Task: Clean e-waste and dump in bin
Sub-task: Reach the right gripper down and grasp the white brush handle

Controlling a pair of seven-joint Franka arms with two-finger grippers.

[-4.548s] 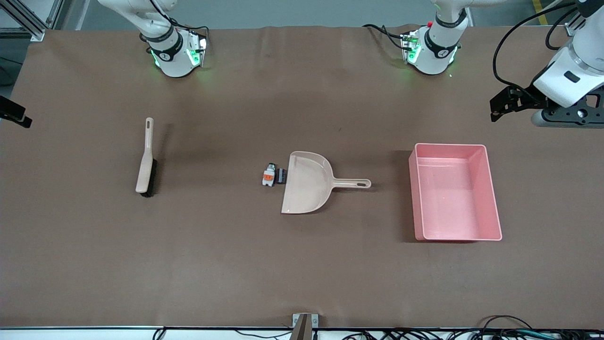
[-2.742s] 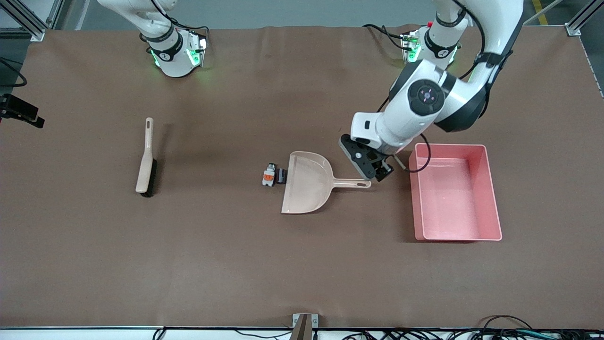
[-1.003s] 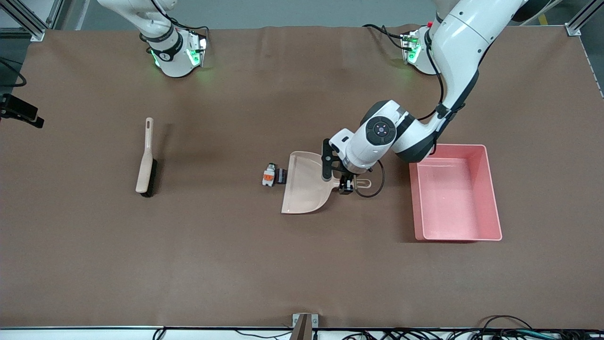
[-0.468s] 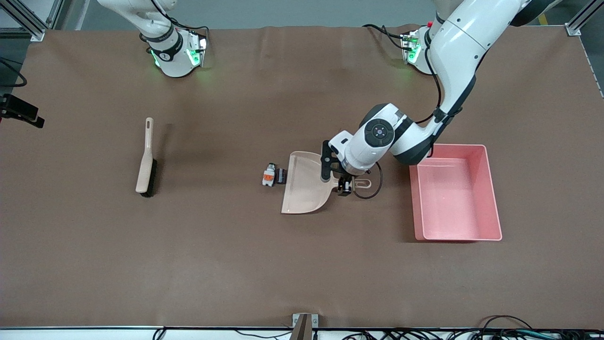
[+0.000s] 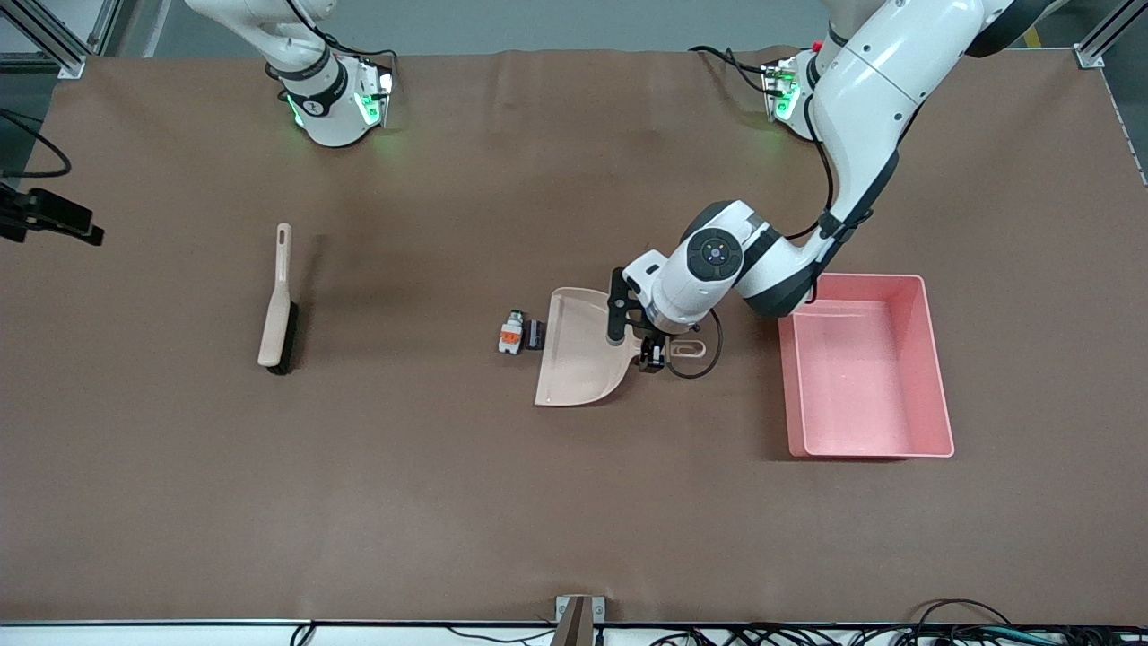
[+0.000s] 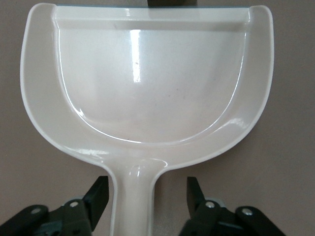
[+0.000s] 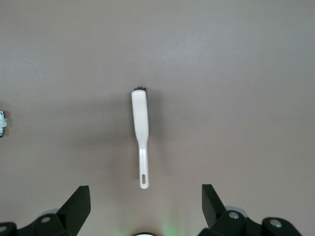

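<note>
The robot's right hand is to grab the beige brush by its handle (image 5: 283, 258) next, so that it can sweep the e-waste onto the dustpan (image 5: 583, 345).
The e-waste lies on the table right at the dustpan's mouth: a white-grey part with an orange band (image 5: 510, 334) and a small black block (image 5: 535, 335). The beige dustpan (image 5: 583, 345) lies flat, its handle pointing toward the pink bin (image 5: 861, 279). My left gripper (image 5: 641, 344) is low at the handle, open, one finger on each side of it and not touching. The left wrist view shows the dustpan (image 6: 147, 88), my left gripper (image 6: 146, 199) and the black block (image 6: 167, 2) at the pan's lip. My right gripper (image 7: 146, 206) is open, empty and high over the table's edge (image 5: 54, 220).
A beige brush with dark bristles (image 5: 276, 309) lies toward the right arm's end of the table; it also shows in the right wrist view (image 7: 140, 128). A black cable loops from the left wrist beside the dustpan handle (image 5: 708, 359). A small clamp (image 5: 578, 615) sits on the near table edge.
The left arm has swung in from its end of the table and come down at the dustpan handle, fingers either side. The right gripper has shifted slightly. The dustpan and e-waste have not moved.
</note>
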